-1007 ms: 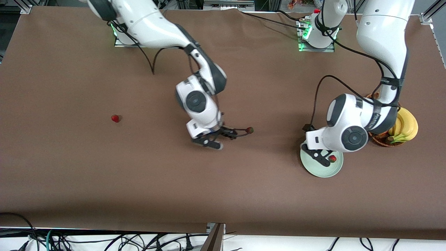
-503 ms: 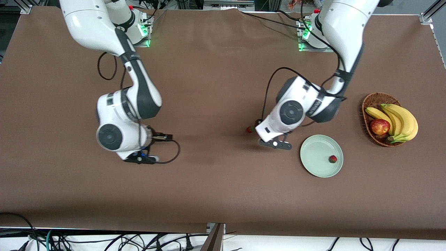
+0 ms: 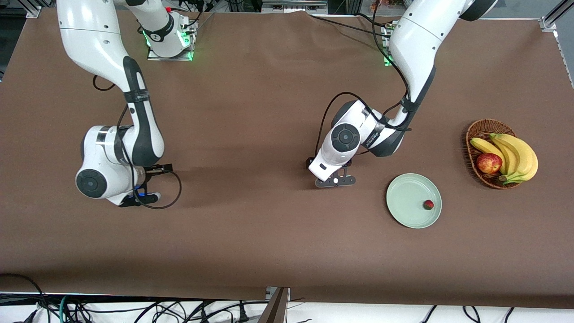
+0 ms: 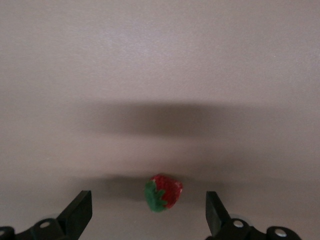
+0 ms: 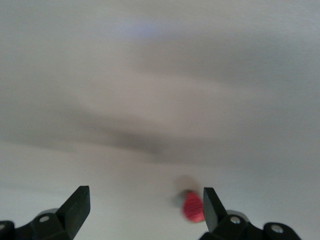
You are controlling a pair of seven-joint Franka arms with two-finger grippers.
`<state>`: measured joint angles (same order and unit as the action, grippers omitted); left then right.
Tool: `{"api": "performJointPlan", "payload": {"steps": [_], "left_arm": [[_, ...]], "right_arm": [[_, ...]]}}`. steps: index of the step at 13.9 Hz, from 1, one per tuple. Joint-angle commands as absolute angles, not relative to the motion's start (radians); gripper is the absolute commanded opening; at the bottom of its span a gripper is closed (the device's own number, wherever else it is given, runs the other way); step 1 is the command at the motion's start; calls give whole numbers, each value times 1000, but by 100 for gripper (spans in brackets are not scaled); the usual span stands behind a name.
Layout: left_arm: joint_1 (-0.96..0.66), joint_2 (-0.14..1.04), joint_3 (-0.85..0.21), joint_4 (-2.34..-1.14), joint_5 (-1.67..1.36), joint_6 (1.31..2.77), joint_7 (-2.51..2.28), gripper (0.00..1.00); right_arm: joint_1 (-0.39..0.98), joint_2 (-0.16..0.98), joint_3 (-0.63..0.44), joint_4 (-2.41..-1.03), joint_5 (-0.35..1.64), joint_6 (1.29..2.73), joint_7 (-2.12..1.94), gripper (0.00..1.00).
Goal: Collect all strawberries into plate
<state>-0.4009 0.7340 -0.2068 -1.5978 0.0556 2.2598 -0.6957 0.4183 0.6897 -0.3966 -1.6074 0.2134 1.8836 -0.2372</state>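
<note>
The left gripper should next grab the second strawberry by its red body to collect it into the pale mint-green plate.
One strawberry lies in the pale mint-green plate. My left gripper is open over the middle of the table, apart from the plate. In the left wrist view a second strawberry with a green cap lies on the cloth between the open fingers of the left gripper, untouched. My right gripper is open toward the right arm's end of the table. The right wrist view shows the third strawberry close beside one finger of the right gripper. Both of these strawberries are hidden in the front view.
A brown wicker basket with bananas and a red-yellow apple stands toward the left arm's end, farther from the front camera than the plate. Brown cloth covers the table.
The left arm left the plate, leaving a strawberry in it, and came over the middle strawberry. The right arm swung from the middle strawberry to the one toward its own end.
</note>
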Motion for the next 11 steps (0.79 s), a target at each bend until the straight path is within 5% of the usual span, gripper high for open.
{"api": "performJointPlan", "payload": {"steps": [1, 6, 10, 11], "left_arm": [[-426, 753, -195, -1611, 60, 2321, -713, 95], [-433, 767, -193, -1614, 61, 2324, -713, 81], [-430, 772, -195, -1615, 61, 2322, -713, 31], [-430, 772, -195, -1618, 61, 2324, -713, 26]], "right_arm": [[434, 615, -411, -1767, 206, 1986, -310, 100], [434, 591, -413, -1882, 204, 2053, -365, 100], [434, 566, -426, -1939, 206, 2049, -417, 100], [434, 566, -437, -1944, 206, 2049, -426, 100]]}}
